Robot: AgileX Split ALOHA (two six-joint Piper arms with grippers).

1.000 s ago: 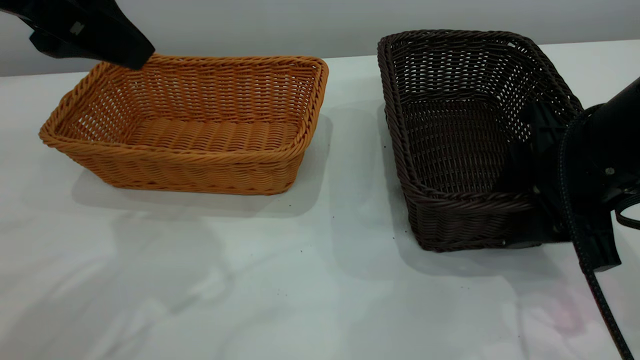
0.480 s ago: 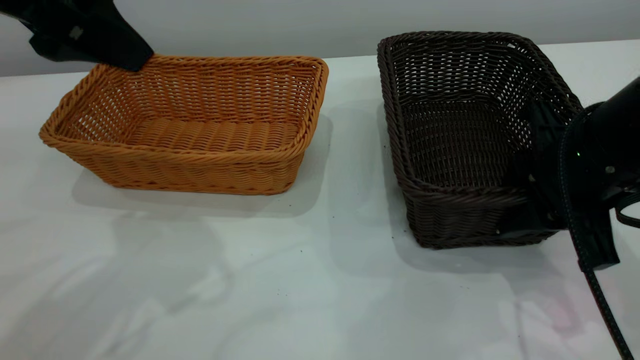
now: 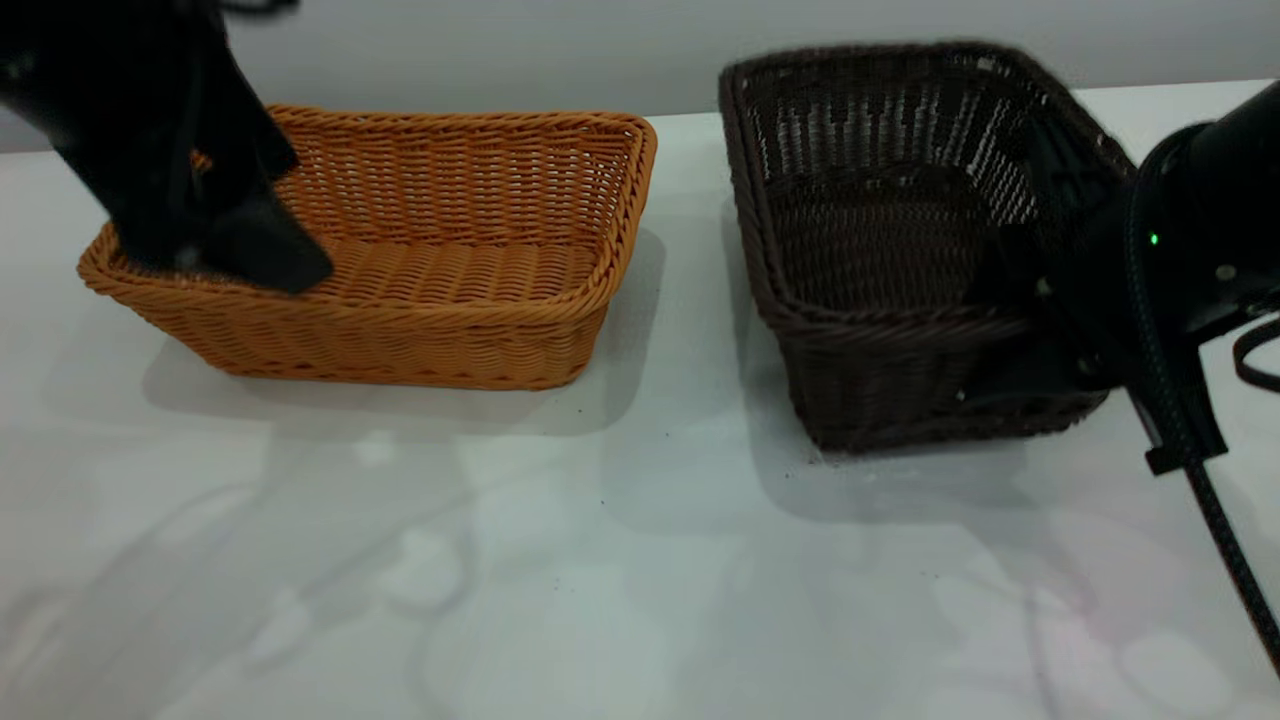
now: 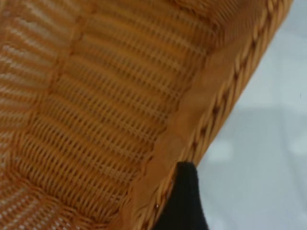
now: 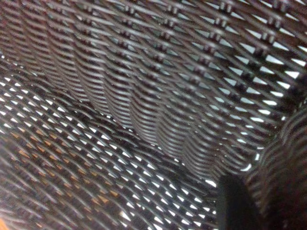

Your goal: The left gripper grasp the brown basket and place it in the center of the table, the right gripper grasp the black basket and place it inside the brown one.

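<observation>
I need to set the brown basket (image 4: 96, 110) in the center of the table, so next I need to grab it with my left gripper by its braided rim (image 4: 196, 139).
The brown basket (image 3: 450, 270) stands on the table (image 3: 600, 560) at the back left. My left gripper (image 3: 200, 255) is open and hangs over the basket's left end, with both fingers still above the wall. In the left wrist view, one black finger (image 4: 184, 201) hovers above the braided rim of the brown basket (image 4: 96, 110). My right gripper (image 3: 1040, 340) is shut on the right front wall of the black basket (image 3: 880, 240), which is tilted and raised off the table. The right wrist view shows a finger (image 5: 235, 206) inside the black basket's weave (image 5: 144, 96).
A grey wall runs behind the table's back edge. A black cable (image 3: 1200, 500) hangs from the right arm over the table's right side. A strip of bare table lies between the two baskets.
My left gripper moved from above the brown basket's back left corner to above its left end. The black basket rose, tilted and shifted left with my right gripper.
</observation>
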